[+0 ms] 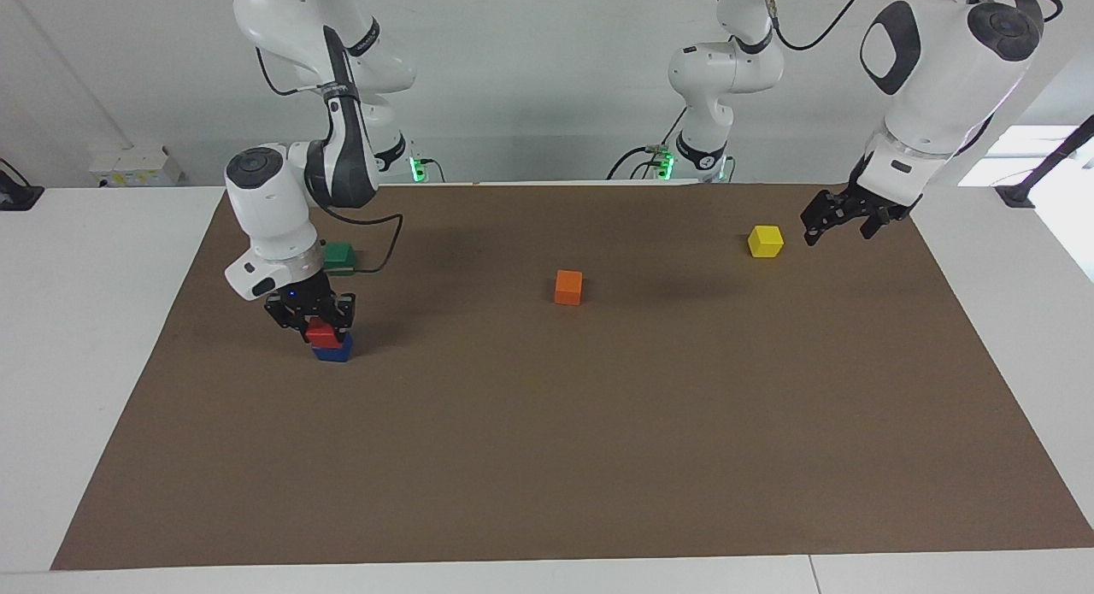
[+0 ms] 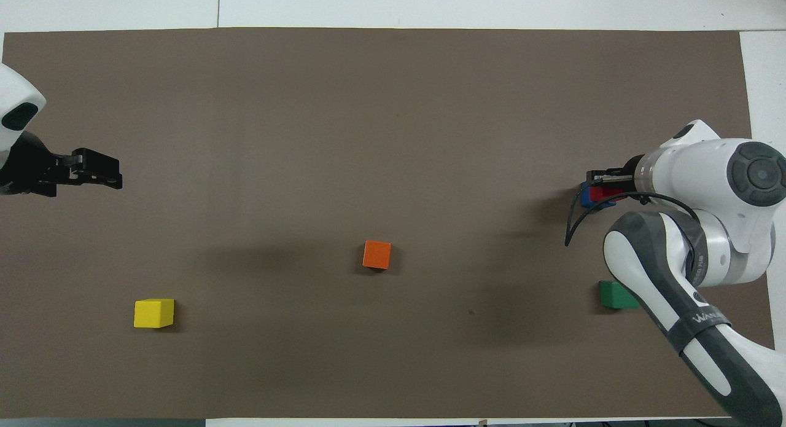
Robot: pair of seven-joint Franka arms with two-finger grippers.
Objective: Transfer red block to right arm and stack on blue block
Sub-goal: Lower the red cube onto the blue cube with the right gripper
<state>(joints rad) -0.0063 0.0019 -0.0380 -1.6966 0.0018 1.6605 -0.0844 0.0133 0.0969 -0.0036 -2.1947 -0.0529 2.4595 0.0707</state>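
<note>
The red block [image 2: 605,195] sits over the blue block [image 2: 585,196], so it is time for my right gripper to open now.
The red block [image 1: 322,331] sits on top of the blue block [image 1: 333,351] toward the right arm's end of the table. My right gripper [image 1: 323,327] is down on the stack, its fingers on either side of the red block and closed on it. In the overhead view the right arm covers most of the stack; only edges of the red block [image 2: 605,195] and the blue block [image 2: 585,196] show beside the right gripper [image 2: 592,184]. My left gripper [image 1: 842,226] is open and empty, raised over the mat at the left arm's end, beside the yellow cube; it also shows in the overhead view [image 2: 113,172].
A green cube [image 1: 339,255] lies nearer to the robots than the stack, partly under the right arm. An orange cube [image 1: 568,287] lies mid-table. A yellow cube [image 1: 765,241] lies toward the left arm's end. All rest on a brown mat [image 1: 547,457].
</note>
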